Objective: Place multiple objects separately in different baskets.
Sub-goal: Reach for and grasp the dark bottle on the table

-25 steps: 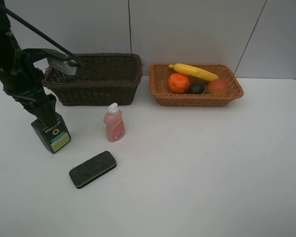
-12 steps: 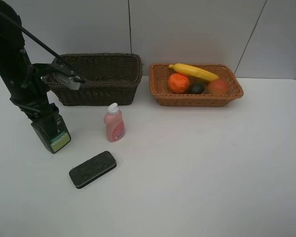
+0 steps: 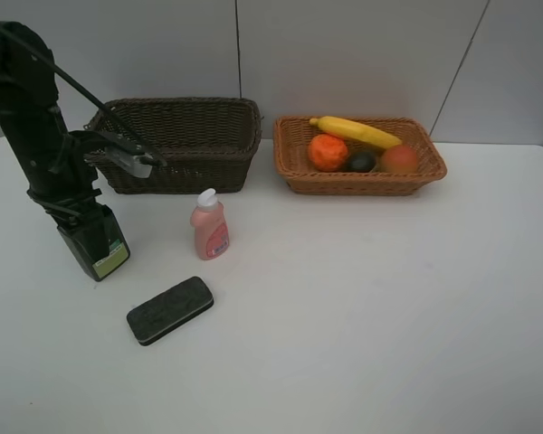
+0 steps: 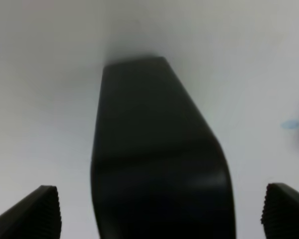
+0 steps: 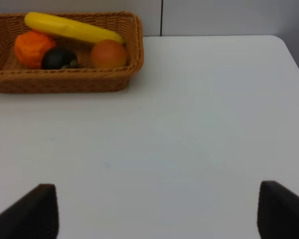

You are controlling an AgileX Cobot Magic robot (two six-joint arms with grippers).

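I need to close my left gripper now, and it would hold the dark green bottle. The fingers reach down around the bottle close above the white tabletop.
My left gripper (image 3: 80,217) is open and straddles the top of the dark green bottle (image 3: 104,251). In the left wrist view the dark green bottle (image 4: 154,149) sits between the fingertips (image 4: 40,214) with gaps on both sides. The small pink bottle (image 3: 209,226) and the black felt eraser (image 3: 169,309) rest on the table. The banana (image 3: 355,132), orange (image 3: 328,152), mangosteen (image 3: 361,162) and red-orange fruit (image 3: 399,159) lie in the light basket (image 3: 357,185). The dark basket (image 3: 176,172) stands behind the left arm. My right gripper (image 5: 159,211) is open and empty. The marker is not in view.
The white table (image 3: 362,298) stretches to the right and front of the baskets. A grey wall stands directly behind both baskets. The left arm's wrist camera (image 3: 127,161) hangs in front of the dark basket's left end.
My left arm has lowered, bringing the open gripper further down around the green bottle. Everything else has stayed in place.
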